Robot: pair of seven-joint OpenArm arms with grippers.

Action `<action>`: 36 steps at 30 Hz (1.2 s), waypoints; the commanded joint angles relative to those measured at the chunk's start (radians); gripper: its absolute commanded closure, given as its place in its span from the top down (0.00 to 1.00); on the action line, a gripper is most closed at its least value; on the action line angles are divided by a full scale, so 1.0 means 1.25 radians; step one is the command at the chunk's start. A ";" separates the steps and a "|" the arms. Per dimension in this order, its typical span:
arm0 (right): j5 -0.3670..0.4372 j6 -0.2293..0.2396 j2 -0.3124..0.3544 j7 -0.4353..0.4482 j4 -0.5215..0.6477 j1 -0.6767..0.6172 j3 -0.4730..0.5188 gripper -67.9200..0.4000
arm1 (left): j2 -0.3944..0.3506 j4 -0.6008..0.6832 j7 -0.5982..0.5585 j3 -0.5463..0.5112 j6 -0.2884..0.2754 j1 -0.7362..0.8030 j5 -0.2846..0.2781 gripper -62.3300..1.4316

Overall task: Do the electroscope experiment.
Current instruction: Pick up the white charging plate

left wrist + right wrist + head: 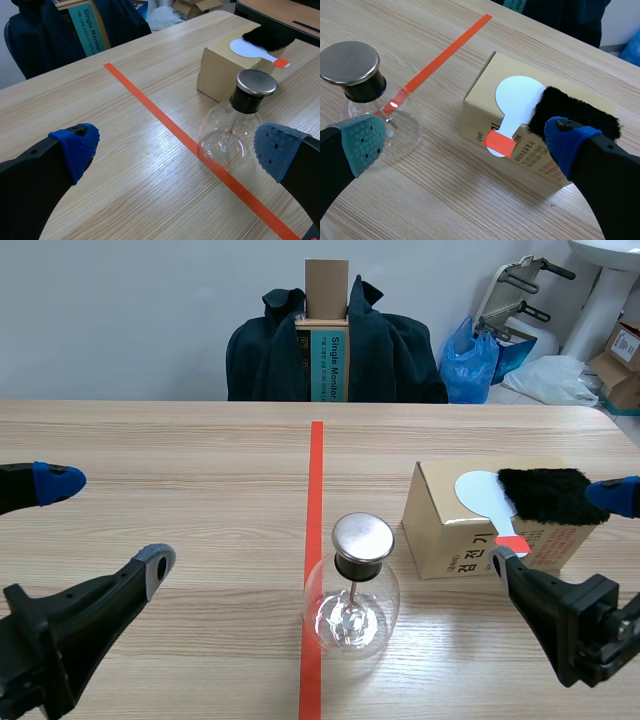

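Note:
Next, my right gripper grips the paddle by its narrow red handle, since the paddle's white disc spreads wide on the box.
The electroscope (352,585) is a clear glass flask with a black neck and a round metal cap, standing on the red tape line; it also shows as the flask (234,120) and the flask (362,95) in the wrist views. To its right a cardboard box (445,530) carries a white paddle with a red handle (490,498) and a black fur pad (547,495). My left gripper (100,525) is open, left of the flask. My right gripper (565,530) is open, raised above the box's near side, with the paddle (512,107) and fur (575,115) ahead between its fingers.
A dark jacket (335,345) hangs over a chair with a cardboard box behind the table's far edge. Blue bags and boxes (480,355) sit on the floor at the back right. Bare wooden tabletop lies left of the tape line.

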 commanded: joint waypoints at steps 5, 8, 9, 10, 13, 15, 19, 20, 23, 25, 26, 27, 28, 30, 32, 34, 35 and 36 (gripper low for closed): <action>0.009 0.001 0.002 0.008 0.013 0.007 0.001 1.00 | 0.002 0.014 -0.013 0.001 -0.001 0.002 0.000 1.00; 0.009 0.001 0.002 0.009 0.013 0.007 0.001 1.00 | 0.002 0.014 -0.014 0.001 -0.001 0.002 0.006 1.00; 0.009 0.001 0.002 0.009 0.013 0.007 0.001 1.00 | 0.002 0.014 -0.014 0.001 -0.001 0.002 0.006 1.00; 0.008 0.001 0.002 0.008 0.013 0.007 0.001 1.00 | 0.002 0.014 -0.014 0.001 -0.001 0.002 0.006 1.00; 0.008 0.001 0.002 0.006 0.013 0.007 0.001 1.00 | 0.002 0.014 -0.014 0.001 -0.001 0.002 0.006 1.00; 0.008 0.001 0.002 0.006 0.013 0.007 0.001 1.00 | 0.002 0.014 -0.014 0.001 -0.001 0.002 0.006 1.00; 0.009 0.001 0.002 0.009 0.013 0.007 0.001 1.00 | 0.002 0.014 -0.013 0.001 -0.001 0.002 0.006 1.00; 0.009 0.001 0.003 0.009 0.013 0.007 0.001 1.00 | 0.002 0.014 -0.013 0.001 -0.001 0.002 0.006 1.00; -0.035 0.001 0.003 0.009 0.013 0.007 0.002 1.00 | 0.002 0.014 -0.013 0.001 -0.001 0.002 0.006 1.00; -0.139 0.001 0.002 0.013 0.014 0.007 0.002 1.00 | 0.007 0.014 -0.014 0.001 -0.001 0.002 0.006 1.00; -0.212 0.001 0.002 0.018 0.014 0.007 0.001 1.00 | 0.008 0.014 -0.013 0.001 -0.001 0.002 0.006 1.00; -0.294 0.000 0.002 0.019 0.015 0.006 0.001 1.00 | 0.009 0.014 -0.014 0.001 -0.001 0.002 0.006 1.00; -0.383 0.000 0.002 0.018 0.015 0.005 0.001 1.00 | 0.009 0.014 -0.014 0.001 -0.001 0.002 0.006 1.00; -0.565 -0.008 -0.002 0.012 0.015 -0.006 0.001 1.00 | 0.009 0.014 -0.014 0.001 -0.002 0.001 0.006 1.00; -0.773 -0.029 -0.025 0.008 0.015 -0.022 0.001 1.00 | 0.008 0.014 -0.014 0.001 -0.002 0.001 0.006 1.00; -0.950 -0.055 -0.061 0.006 0.007 -0.038 0.001 1.00 | 0.008 0.014 -0.014 0.001 -0.002 0.000 0.006 1.00; -1.024 -0.078 -0.078 0.006 -0.004 -0.043 0.001 1.00 | 0.008 0.014 -0.015 0.001 -0.002 0.000 0.006 1.00; -1.097 -0.116 -0.096 0.011 -0.021 -0.044 0.001 1.00 | 0.008 0.014 -0.016 0.001 -0.002 0.000 0.006 1.00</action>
